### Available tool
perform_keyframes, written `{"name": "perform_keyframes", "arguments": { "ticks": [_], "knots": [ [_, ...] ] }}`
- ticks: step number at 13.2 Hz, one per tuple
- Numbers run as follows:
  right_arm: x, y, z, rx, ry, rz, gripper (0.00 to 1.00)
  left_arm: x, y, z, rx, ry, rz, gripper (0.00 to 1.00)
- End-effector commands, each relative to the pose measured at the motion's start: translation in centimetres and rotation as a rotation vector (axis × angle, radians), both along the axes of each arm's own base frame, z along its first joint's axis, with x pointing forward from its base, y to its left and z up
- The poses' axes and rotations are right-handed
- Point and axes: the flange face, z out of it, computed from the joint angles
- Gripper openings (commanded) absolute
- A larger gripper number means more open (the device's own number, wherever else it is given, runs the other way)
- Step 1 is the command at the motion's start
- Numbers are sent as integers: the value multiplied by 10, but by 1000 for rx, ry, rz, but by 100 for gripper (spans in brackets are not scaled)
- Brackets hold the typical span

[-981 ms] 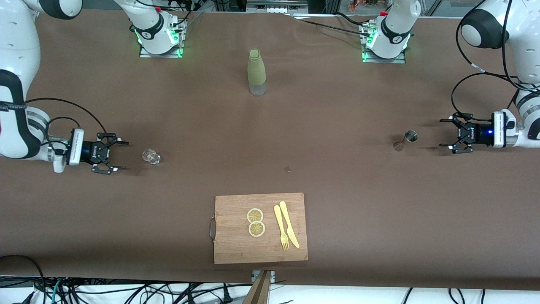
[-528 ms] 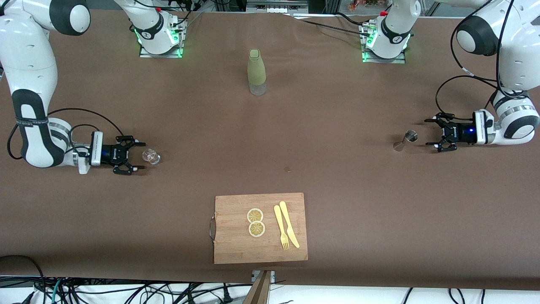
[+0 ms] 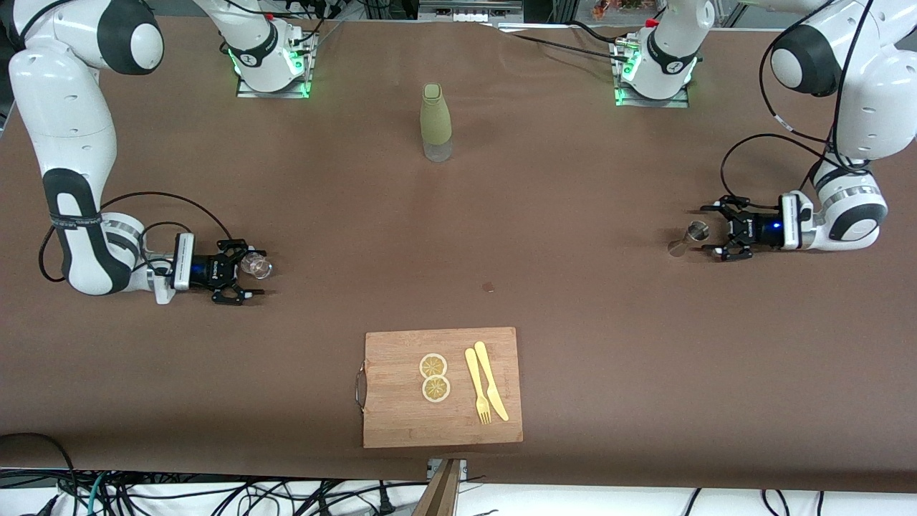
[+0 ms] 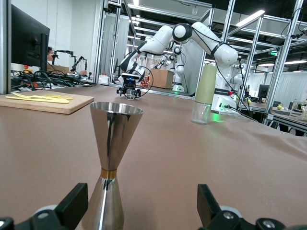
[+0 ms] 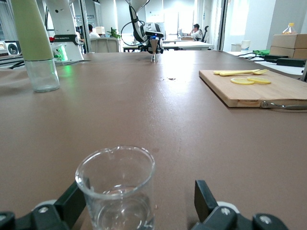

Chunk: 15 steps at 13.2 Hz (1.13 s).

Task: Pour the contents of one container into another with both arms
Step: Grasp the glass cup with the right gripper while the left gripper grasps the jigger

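The left gripper's fingers end over the table, short of the steel jigger's middle. The left gripper has to move toward the steel jigger's middle before it closes there.
A clear glass beaker [image 3: 256, 266] stands toward the right arm's end of the table. My right gripper [image 3: 253, 273] is low at the table and open, its two fingers either side of the beaker [image 5: 117, 188], which sits close to one finger [image 5: 71, 203]. A steel jigger [image 3: 686, 240] stands upright toward the left arm's end. My left gripper [image 3: 706, 229] is open and level with it, and the jigger [image 4: 112, 158] stands just ahead of its fingertips [image 4: 73, 205], off-centre. Neither container is gripped.
A pale green bottle [image 3: 435, 122] with a clear base stands midway between the two arm bases. A wooden cutting board [image 3: 401, 419] lies near the front edge, carrying two lemon slices [image 3: 434, 377], a yellow fork and a yellow knife [image 3: 491, 390].
Both grippers have slid along the table toward the middle. The right one has reached around the beaker, the left one to just short of the jigger. Both containers stand where they were.
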Motion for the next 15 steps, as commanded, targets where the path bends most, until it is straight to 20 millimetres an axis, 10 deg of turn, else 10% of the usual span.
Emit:
{"name": "perform_keyframes", "arguments": {
  "ticks": [1, 8, 15],
  "knots": [
    [4, 7, -3, 35, -10, 4, 97, -2, -18, -11, -9, -148, 11, 100],
    [4, 9, -4, 46, -9, 1, 22, 6, -27, -8, -10, -159, -3, 100],
    [5, 12, 2, 73, 24, 2, 3, 9, -32, -7, -22, -169, 6, 99]
  ]
}}
